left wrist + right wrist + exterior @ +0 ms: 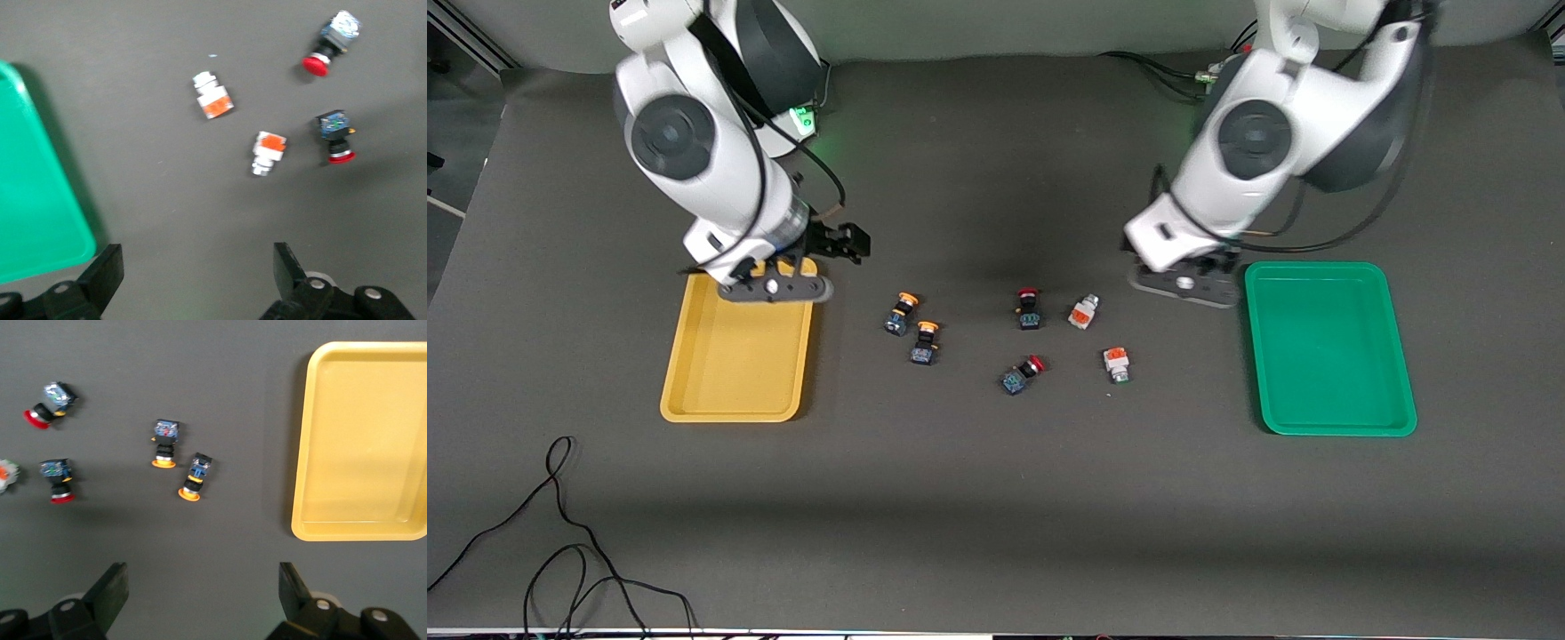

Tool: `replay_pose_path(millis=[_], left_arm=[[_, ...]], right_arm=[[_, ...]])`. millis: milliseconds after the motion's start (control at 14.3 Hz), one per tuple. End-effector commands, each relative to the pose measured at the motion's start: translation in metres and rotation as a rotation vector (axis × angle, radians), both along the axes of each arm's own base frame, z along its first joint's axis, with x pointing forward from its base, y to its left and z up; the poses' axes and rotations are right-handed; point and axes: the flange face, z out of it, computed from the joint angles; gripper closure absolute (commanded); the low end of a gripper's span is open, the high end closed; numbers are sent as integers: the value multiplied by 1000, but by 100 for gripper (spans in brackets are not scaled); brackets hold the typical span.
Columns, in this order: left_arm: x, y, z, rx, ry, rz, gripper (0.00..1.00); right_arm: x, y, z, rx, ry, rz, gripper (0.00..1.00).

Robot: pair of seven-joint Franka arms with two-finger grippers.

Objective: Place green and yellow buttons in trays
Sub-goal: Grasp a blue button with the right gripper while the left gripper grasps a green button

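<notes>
The button's end with the cap (1091, 300) is round, so I will next use my left gripper to pick up the white button by the flat sides of its boxy white base (1080, 316).
Two yellow-capped buttons (901, 313) (925, 342) lie on the mat beside the yellow tray (734, 356). Two white-and-orange buttons with greenish tips (1083, 312) (1116, 364) lie toward the green tray (1329, 347). Both trays hold nothing. My right gripper (840, 242) is open and empty over the mat by the yellow tray's corner; its wrist view shows the open gripper (203, 577), the yellow-capped buttons (165, 443) (195, 477) and the tray (367, 440). My left gripper (198, 257) is open and empty beside the green tray (33, 200), with the white buttons (213, 100) (268, 152) ahead of it.
Two red-capped switches (1029, 308) (1023, 374) lie between the yellow-capped and white buttons; they also show in the left wrist view (330, 43) (337, 137). A black cable (560, 533) loops on the mat near the front edge at the right arm's end.
</notes>
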Motion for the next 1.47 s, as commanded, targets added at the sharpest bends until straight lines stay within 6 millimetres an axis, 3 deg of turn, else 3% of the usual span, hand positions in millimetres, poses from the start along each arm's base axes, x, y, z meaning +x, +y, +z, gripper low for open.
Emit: replay_pose_path(millis=[0, 140, 280, 489, 699, 978, 1188, 1258, 1398], left_arm=[[-14, -31, -2, -24, -15, -42, 0], [-19, -46, -13, -54, -2, -48, 0], [-13, -50, -43, -45, 8, -47, 0], [-5, -57, -118, -12, 46, -55, 0], [-7, -70, -176, -3, 52, -108, 0], [-5, -72, -233, -8, 32, -126, 0], [-5, -71, -250, -6, 30, -128, 0], [-4, -70, -250, -6, 29, -127, 10], [-3, -69, -248, -10, 32, -109, 55]], right_arm=[[10, -3, -44, 0, 11, -34, 0], [1, -10, -100, 52, 13, -90, 0], [-5, -18, -150, 109, 13, -173, 0], [-10, -16, -226, 104, 57, -286, 0], [-21, -22, -276, 79, 24, -322, 0], [-24, -23, -307, 90, 29, -384, 0], [-31, -4, -311, 112, 30, -392, 0], [-30, -4, -311, 114, 31, -395, 0], [-29, -4, -311, 116, 29, -396, 1]])
